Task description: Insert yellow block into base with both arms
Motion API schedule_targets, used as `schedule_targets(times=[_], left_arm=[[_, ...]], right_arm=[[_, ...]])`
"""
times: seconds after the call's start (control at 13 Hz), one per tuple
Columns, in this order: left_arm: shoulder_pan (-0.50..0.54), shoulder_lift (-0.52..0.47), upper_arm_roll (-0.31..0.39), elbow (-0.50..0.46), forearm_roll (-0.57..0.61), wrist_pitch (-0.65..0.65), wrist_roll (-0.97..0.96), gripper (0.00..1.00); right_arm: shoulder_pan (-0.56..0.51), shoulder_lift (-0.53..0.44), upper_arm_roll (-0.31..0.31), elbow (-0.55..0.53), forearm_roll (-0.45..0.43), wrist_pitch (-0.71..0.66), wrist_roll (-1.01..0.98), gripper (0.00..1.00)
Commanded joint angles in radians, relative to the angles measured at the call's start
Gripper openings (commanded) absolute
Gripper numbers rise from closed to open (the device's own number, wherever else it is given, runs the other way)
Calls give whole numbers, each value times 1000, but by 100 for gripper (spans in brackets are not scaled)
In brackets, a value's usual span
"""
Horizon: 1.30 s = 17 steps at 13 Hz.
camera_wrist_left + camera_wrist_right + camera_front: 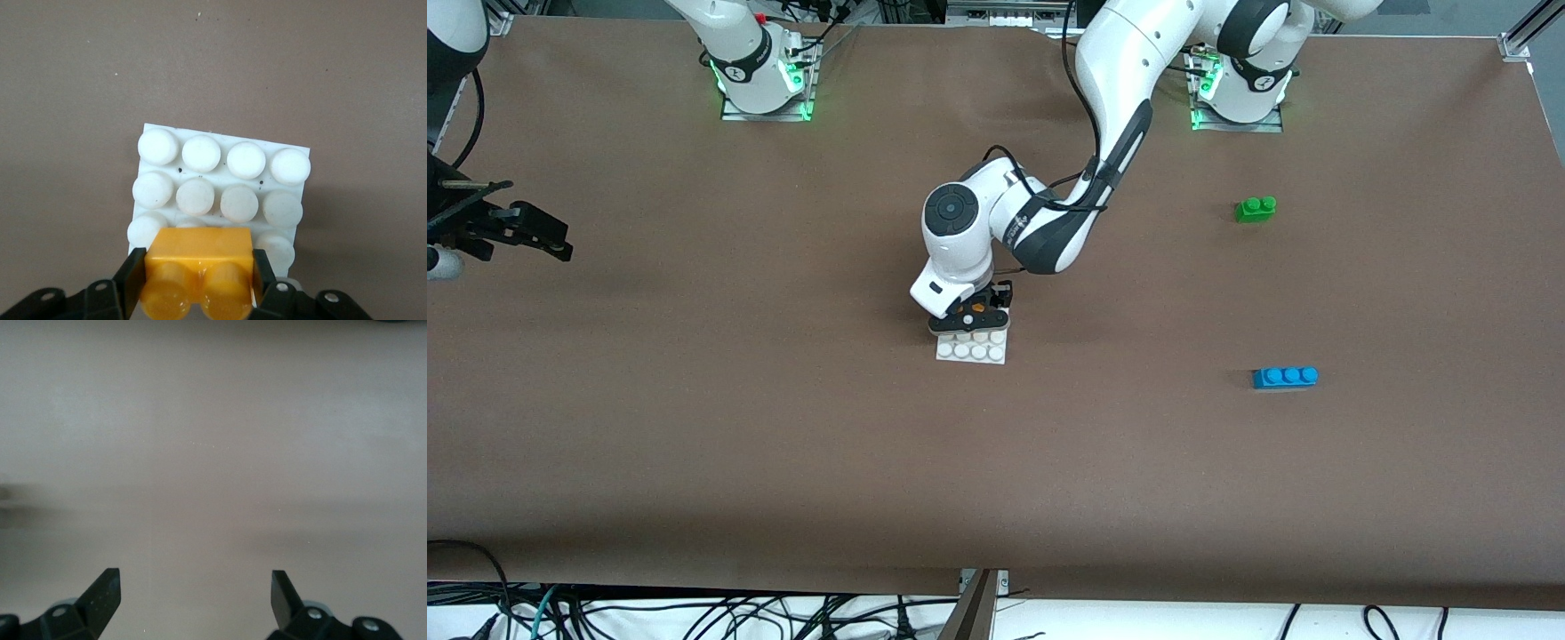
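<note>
The yellow block would rest on the white studded base, since its lower edge lies there, so my left gripper opens next.
The yellow block (200,270), studs toward the wrist camera, sits clamped between the black fingers (133,267) of my left gripper (199,259), which is shut on it. It is over the middle of the white studded base's second row from the edge (223,141) that lies farthest from the front camera; I cannot tell whether it touches the studs. In the front view the left gripper (971,316) hides that edge of the base (941,357), and only a sliver of the yellow block (978,308) shows. My right gripper (195,583) is open over bare table at the right arm's end (551,242), waiting.
A green two-stud brick (1256,209) lies toward the left arm's end of the table. A blue three-stud brick (1285,377) lies nearer to the front camera than the green one. The brown table (783,427) spreads round the base.
</note>
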Motion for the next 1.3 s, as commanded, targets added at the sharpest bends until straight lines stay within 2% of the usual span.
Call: schedule_targets(times=[0.0, 0.23, 0.46, 0.54, 0.92, 1.07, 1.23], left_arm=[[-2, 22, 3, 23, 17, -23, 6, 17], [-1, 29, 3, 32, 15, -12, 6, 22], [7, 29, 3, 38, 15, -1, 5, 88], [8, 26, 3, 39, 14, -3, 3, 100], [39, 9, -5, 47, -23, -62, 6, 100], [66, -10, -5, 130, -28, -178, 6, 100], [120, -64, -5, 173, -96, -259, 6, 100]], right_arm=[[-11, -4, 5, 11, 0, -15, -18, 100], [-11, -2, 5, 11, 0, -13, -18, 100], [-11, 10, 5, 37, -2, -15, -20, 100], [-11, 12, 5, 42, 0, -16, -20, 100], [-11, 12, 5, 42, 0, -16, -20, 100], [-11, 12, 5, 42, 0, -16, -20, 100], [-11, 15, 5, 42, 0, -16, -20, 100]])
